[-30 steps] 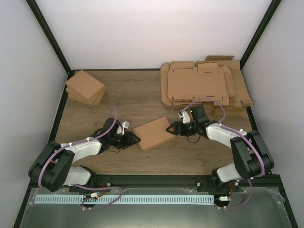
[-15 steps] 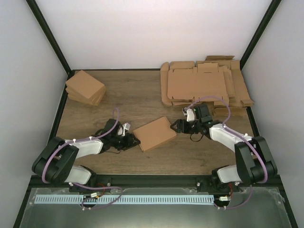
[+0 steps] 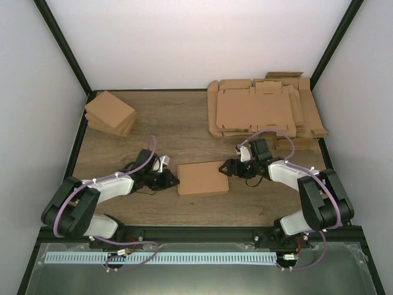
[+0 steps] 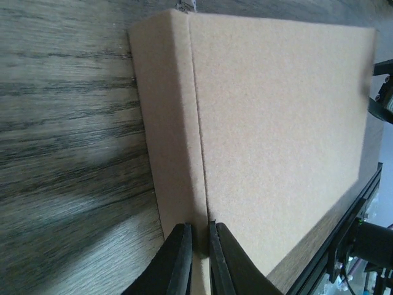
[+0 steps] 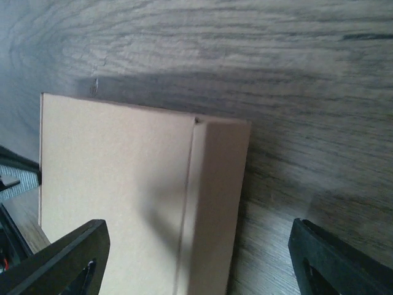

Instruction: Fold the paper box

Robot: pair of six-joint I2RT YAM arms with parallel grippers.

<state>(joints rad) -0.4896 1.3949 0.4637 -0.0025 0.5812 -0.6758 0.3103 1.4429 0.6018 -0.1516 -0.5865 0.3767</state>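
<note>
The paper box's end needs to be grabbed by my right gripper next. The paper box's opposite end then stays free for handover to my left gripper.
The paper box is a closed, flat brown cardboard box lying on the wooden table between my two arms, its long sides parallel to the near edge. My left gripper rests against its left end; in the left wrist view the fingertips stand almost together at the crease of the box, with nothing pinched between them. My right gripper is wide open at the box's right end. In the right wrist view its jaws straddle the end wall of the box without touching it.
A thick pile of flat tabbed cardboard sheets lies at the back right. A small pile of folded brown boxes sits at the back left. The black frame rail runs along the near edge.
The box has turned from a tilted lie to square with the table edge. The left jaws have closed to a slit. The right jaws have opened wider.
</note>
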